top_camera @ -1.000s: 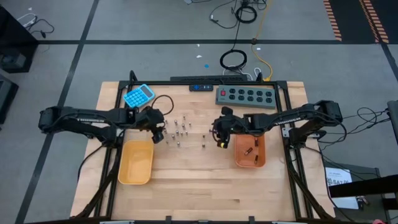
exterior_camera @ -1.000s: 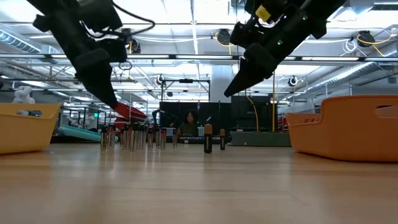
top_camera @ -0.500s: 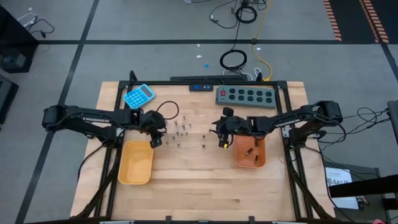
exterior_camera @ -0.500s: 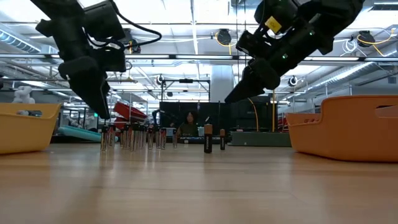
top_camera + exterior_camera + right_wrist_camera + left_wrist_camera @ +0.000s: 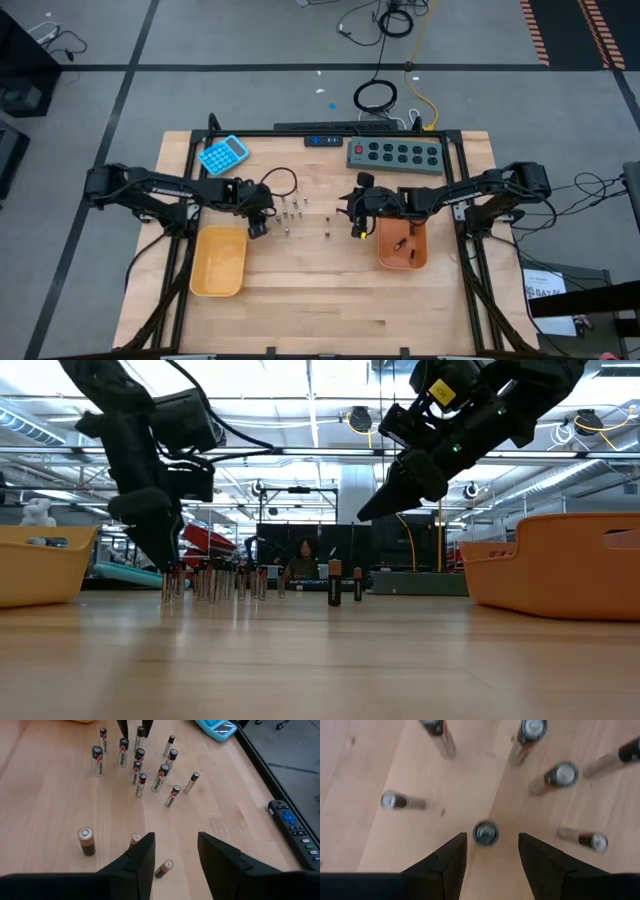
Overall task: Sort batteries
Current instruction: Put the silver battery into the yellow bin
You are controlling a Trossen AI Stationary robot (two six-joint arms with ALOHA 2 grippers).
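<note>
My left gripper will next grab the upright battery by its capped top [image 5: 485,833], so that I can sort the battery into the yellow tray.
Several small batteries [image 5: 290,212] stand upright in a cluster at mid-table, and they also show in the low view [image 5: 215,582]. My left gripper [image 5: 492,840] is open and points down over a battery [image 5: 485,833] midway along the cluster's left edge. One finger stands on each side of that battery, apart from it. In the high view my left gripper [image 5: 257,228] is just right of the yellow tray. My right gripper [image 5: 176,837] is open and empty above three separate batteries [image 5: 135,839], between the cluster and the orange tray [image 5: 402,243].
A yellow tray [image 5: 219,260] lies near left. The orange tray at near right holds a couple of batteries. A blue calculator [image 5: 223,153], a grey power strip [image 5: 394,155] and a black remote [image 5: 295,825] lie along the far edge. Bare wood lies toward the near edge.
My left gripper has come down and tipped more upright, ending low over a battery midway along the cluster's left edge. Its fingers stay open.
</note>
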